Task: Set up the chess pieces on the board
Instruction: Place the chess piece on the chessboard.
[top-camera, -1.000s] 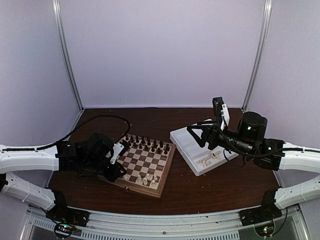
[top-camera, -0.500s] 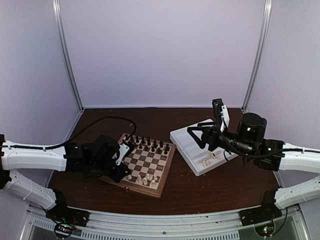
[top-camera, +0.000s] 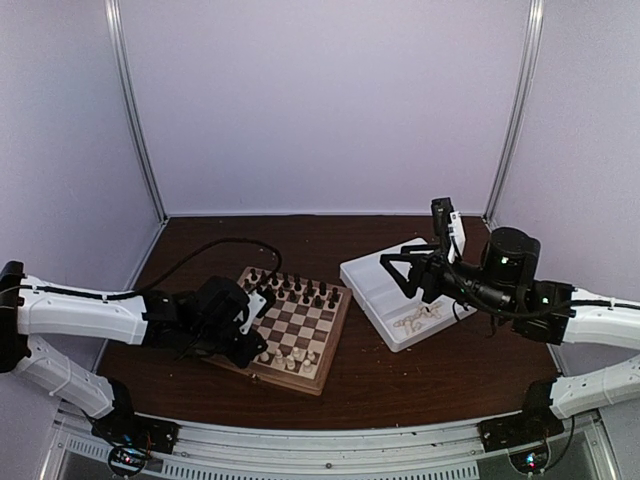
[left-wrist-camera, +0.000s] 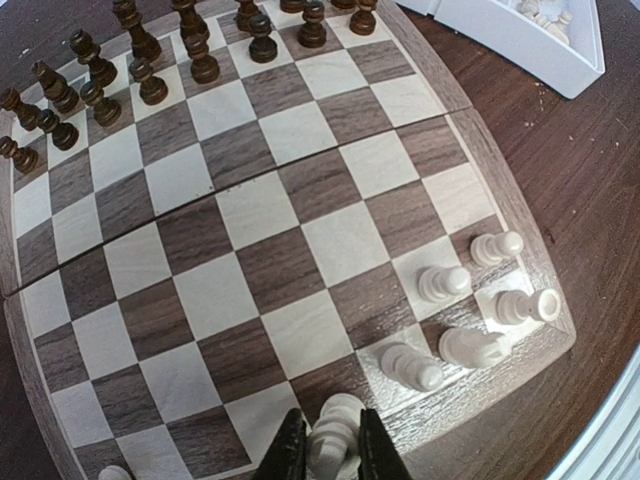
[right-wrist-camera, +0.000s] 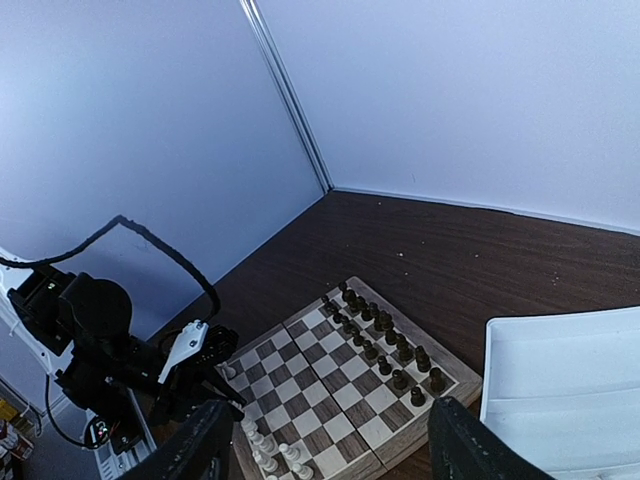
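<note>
My left gripper opens next, since the cream chess piece's base is low over its dark near-row square.
The board (top-camera: 296, 322) lies left of centre; it also shows in the left wrist view (left-wrist-camera: 260, 270) and the right wrist view (right-wrist-camera: 340, 372). My left gripper (top-camera: 254, 346) is shut on a cream chess piece (left-wrist-camera: 336, 438), held low over the board's near row. Several cream chess pieces (left-wrist-camera: 470, 300) stand at the near right corner, also seen from above (top-camera: 292, 358). More cream pieces (top-camera: 420, 320) lie in the white tray. My right gripper (top-camera: 405, 272) hovers open and empty above the tray, its black fingers (right-wrist-camera: 190, 450) spread wide.
Dark pieces (top-camera: 296, 288) fill the board's two far rows (left-wrist-camera: 150, 60). The white plastic tray (top-camera: 372, 280) sits right of the board. A black cable (top-camera: 200, 245) loops over the table at back left. Purple walls close in three sides.
My left gripper has moved right, onto the board's near left part, with the cream piece between its fingers. My right arm has shifted slightly to the right and stays open.
</note>
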